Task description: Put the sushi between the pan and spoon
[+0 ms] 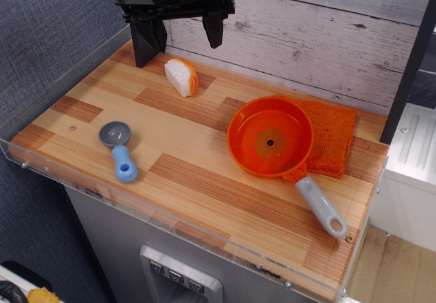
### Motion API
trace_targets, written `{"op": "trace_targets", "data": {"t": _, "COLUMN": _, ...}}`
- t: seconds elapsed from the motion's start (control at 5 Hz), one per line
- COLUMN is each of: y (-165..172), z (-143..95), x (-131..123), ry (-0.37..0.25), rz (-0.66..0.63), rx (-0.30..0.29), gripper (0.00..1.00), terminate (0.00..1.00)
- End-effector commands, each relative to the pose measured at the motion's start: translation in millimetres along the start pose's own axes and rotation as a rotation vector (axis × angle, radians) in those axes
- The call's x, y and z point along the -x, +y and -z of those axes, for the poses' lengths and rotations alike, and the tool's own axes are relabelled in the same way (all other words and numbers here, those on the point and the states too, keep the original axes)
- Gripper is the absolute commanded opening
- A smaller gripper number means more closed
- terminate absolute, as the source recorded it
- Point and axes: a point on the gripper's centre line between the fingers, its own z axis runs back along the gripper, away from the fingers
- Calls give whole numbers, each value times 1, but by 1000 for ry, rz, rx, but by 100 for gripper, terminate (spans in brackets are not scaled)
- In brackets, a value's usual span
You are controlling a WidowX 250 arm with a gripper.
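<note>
The sushi needs to go between the pan [270,137] and spoon, so next my gripper needs to grip the sushi across its white rice base and orange top [181,77].
The sushi [182,76] lies tipped on its side at the back of the wooden table, white base facing left, orange top facing right. My gripper [185,36] hangs above and just behind it, open and empty, with one black finger on each side. The orange pan [270,137] sits right of centre, its grey handle pointing to the front right. The spoon [118,149] lies at the front left, grey bowl to the back, light blue handle to the front.
An orange woven cloth [332,139] lies under the pan's right rim. A clear plastic rim [170,221] edges the table's front and left. A grey plank wall [320,30] stands behind. Bare wood lies between the spoon and the pan.
</note>
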Motion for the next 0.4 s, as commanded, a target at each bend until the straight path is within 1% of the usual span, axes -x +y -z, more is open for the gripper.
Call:
{"op": "trace_targets", "data": {"t": 0.0, "y": 0, "z": 0, "x": 0, "ry": 0, "rz": 0, "rx": 0, "gripper": 100, "terminate": 0}}
{"op": "trace_targets", "data": {"t": 0.2, "y": 3, "z": -7, "x": -23, "ry": -50, "rz": 286, "rx": -51, "gripper": 100, "terminate": 0}}
